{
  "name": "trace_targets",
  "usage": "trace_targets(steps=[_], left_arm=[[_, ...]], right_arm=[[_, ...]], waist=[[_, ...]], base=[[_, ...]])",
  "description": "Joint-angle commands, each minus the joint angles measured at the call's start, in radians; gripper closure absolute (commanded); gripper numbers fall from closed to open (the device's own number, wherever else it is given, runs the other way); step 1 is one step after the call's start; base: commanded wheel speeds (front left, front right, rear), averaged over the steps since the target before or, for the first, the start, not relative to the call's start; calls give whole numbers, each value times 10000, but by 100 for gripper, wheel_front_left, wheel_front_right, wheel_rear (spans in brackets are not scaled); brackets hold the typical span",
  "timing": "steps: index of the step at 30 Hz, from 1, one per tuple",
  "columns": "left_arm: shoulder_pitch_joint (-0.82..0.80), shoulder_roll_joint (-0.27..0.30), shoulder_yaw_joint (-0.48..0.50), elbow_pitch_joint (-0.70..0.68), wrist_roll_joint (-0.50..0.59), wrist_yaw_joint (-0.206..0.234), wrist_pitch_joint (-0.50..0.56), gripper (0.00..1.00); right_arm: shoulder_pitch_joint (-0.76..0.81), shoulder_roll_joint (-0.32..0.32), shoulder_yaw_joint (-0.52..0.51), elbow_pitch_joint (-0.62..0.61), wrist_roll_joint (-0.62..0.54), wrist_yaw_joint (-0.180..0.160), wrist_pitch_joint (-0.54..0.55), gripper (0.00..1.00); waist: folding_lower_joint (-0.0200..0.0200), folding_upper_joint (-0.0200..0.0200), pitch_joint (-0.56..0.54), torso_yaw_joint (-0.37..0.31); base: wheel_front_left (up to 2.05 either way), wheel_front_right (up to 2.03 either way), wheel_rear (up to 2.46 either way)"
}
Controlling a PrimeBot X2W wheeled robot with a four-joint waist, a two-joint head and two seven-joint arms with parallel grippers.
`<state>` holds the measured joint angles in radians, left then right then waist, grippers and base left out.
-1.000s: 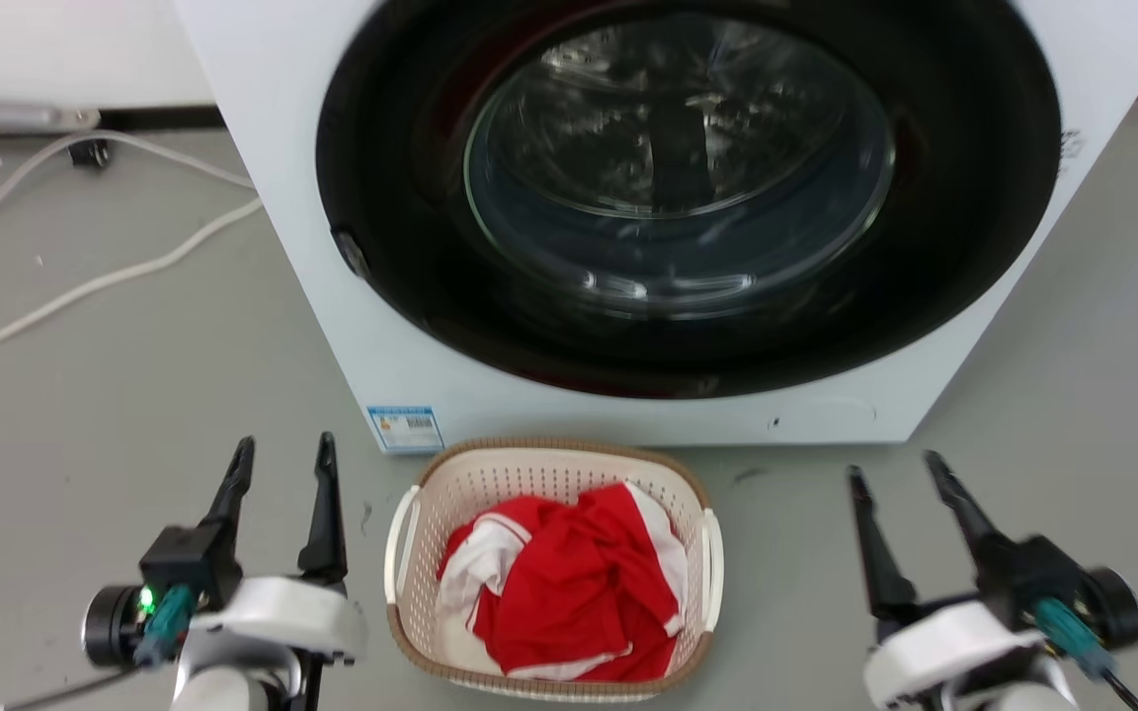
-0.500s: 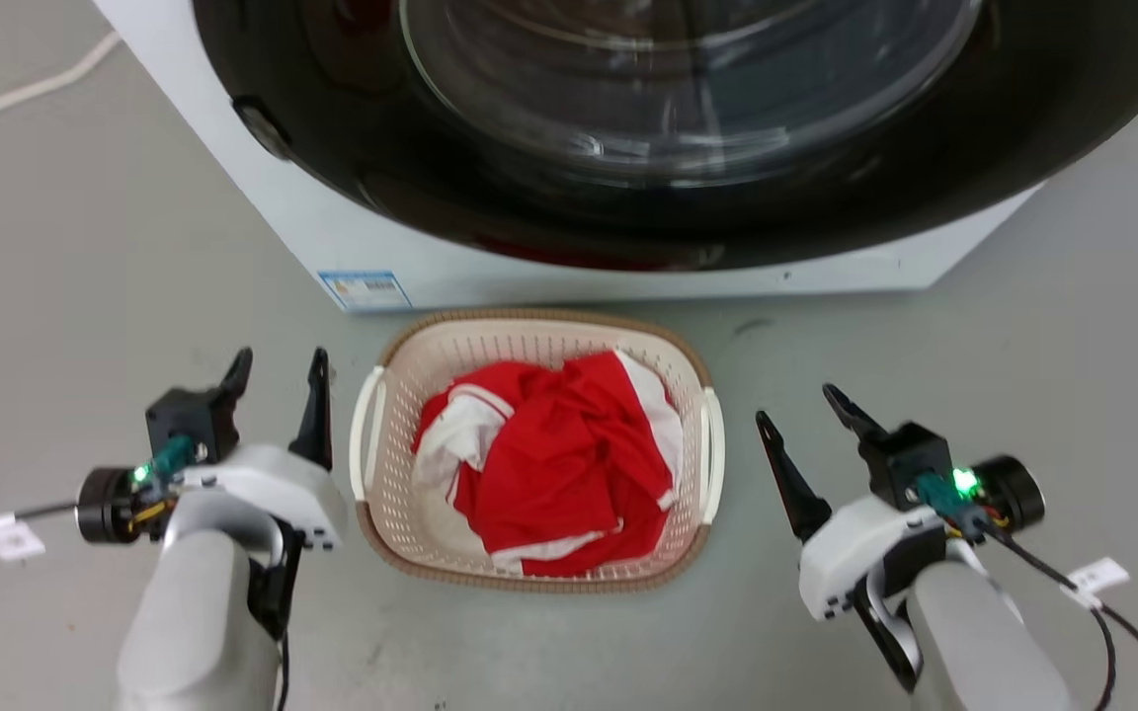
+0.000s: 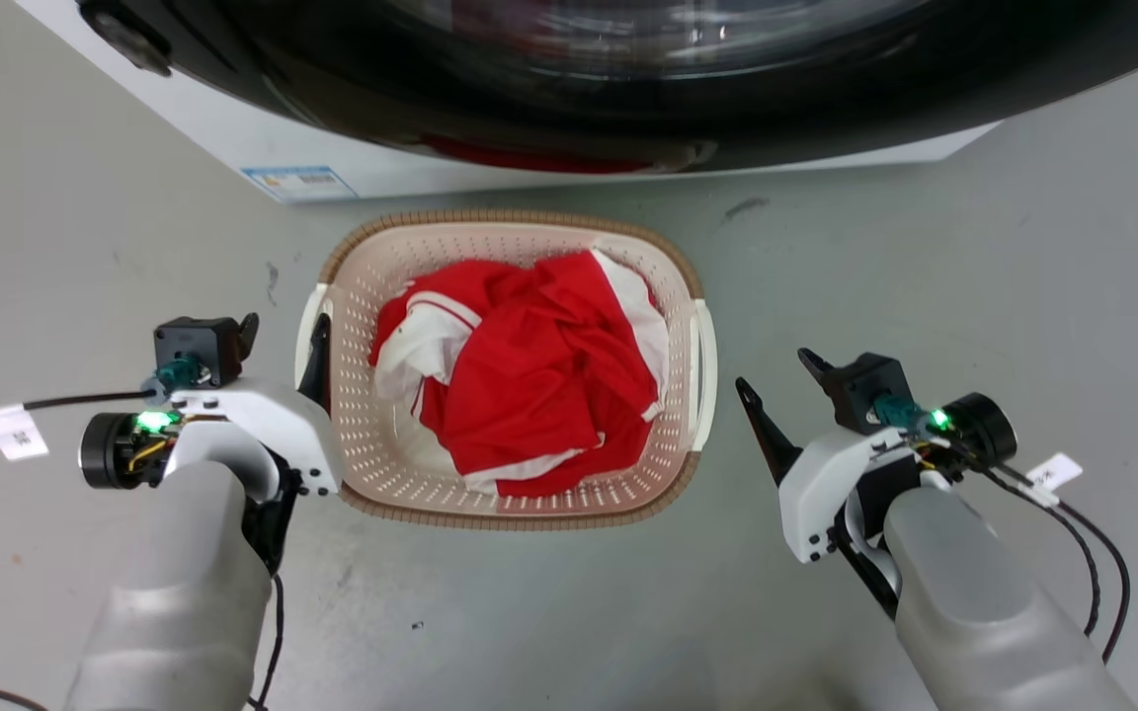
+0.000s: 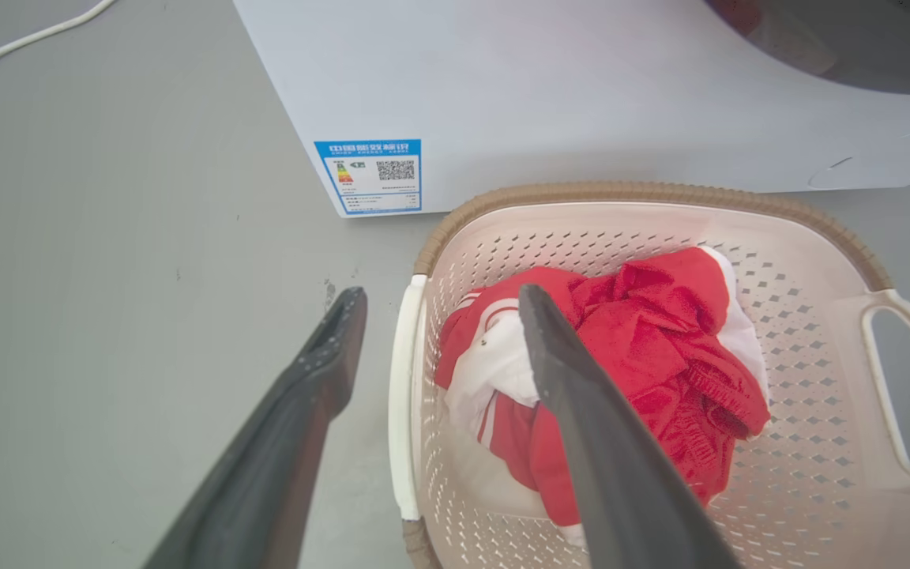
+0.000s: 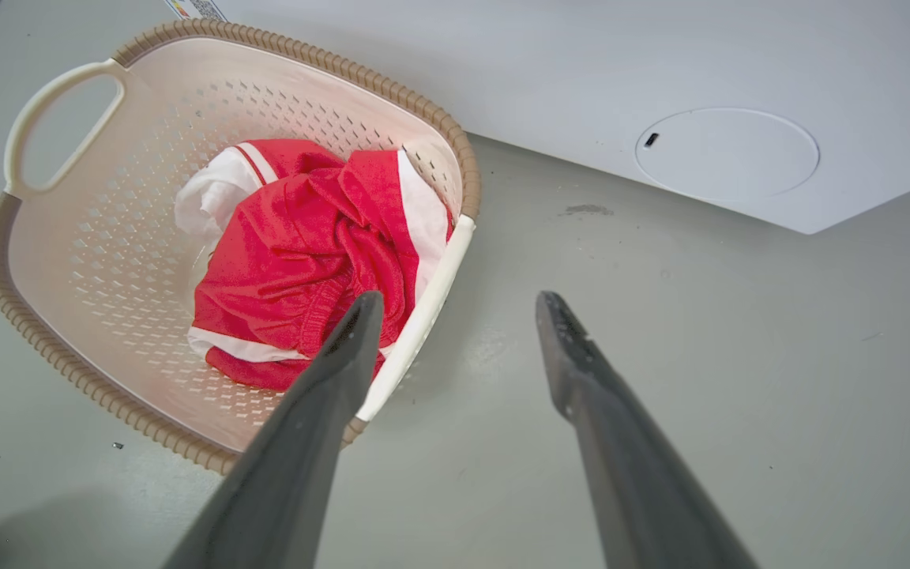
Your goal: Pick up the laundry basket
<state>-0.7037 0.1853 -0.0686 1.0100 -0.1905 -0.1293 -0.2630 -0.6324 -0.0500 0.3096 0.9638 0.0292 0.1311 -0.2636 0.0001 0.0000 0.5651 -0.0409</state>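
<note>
The laundry basket needs to be picked up, so my right gripper will next grip its white side handle (image 3: pixel 702 373) (image 5: pixel 423 308).
The laundry basket (image 3: pixel 510 219) stands on the grey floor in front of the washing machine, cream with a brown rim, holding a crumpled red and white garment (image 3: pixel 529 375). My left gripper (image 3: pixel 284 331) is open at the basket's left side. In the left wrist view, the left gripper (image 4: pixel 441 294) has the white left handle (image 4: pixel 400 395) between its fingers, one finger over the inside. My right gripper (image 3: pixel 773 370) is open, a short way right of the right handle (image 3: pixel 703 375). In the right wrist view, the right gripper (image 5: pixel 461 300) has its left finger overlapping that handle (image 5: pixel 431 292).
The white washing machine (image 3: pixel 352 168) with its dark round door rises just behind the basket, an energy label (image 3: pixel 297 181) on its lower left corner. A white cable (image 4: pixel 28 35) lies on the floor far left. Bare grey floor lies on both sides and in front.
The head camera has tilted down, so the whole picture has shifted. Both grippers have come in closer to the basket's sides, the left one reaching the left handle. The basket has not moved.
</note>
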Motion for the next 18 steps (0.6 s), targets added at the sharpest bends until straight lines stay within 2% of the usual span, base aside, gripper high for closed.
trace_targets(steps=[1,6,18], left_arm=[[-368,158,-110,350,-153,-11,-28,0],[-932,365,-377,974,-396,-12,-28,0],[-1821,404,-960,1734,-913,-13,-28,0]], right_arm=[[-368,-6,202,306,267,-7,-18,0],[-962,-6,779,947,818,-7,-18,0],[-2009,-7,1635,1848,1569,-7,-18,0]], waist=[[-1,0,358,-3],[-1,0,864,50],[-1,0,1923,277]], base=[[0,0,0],[0,0,0],[0,0,0]])
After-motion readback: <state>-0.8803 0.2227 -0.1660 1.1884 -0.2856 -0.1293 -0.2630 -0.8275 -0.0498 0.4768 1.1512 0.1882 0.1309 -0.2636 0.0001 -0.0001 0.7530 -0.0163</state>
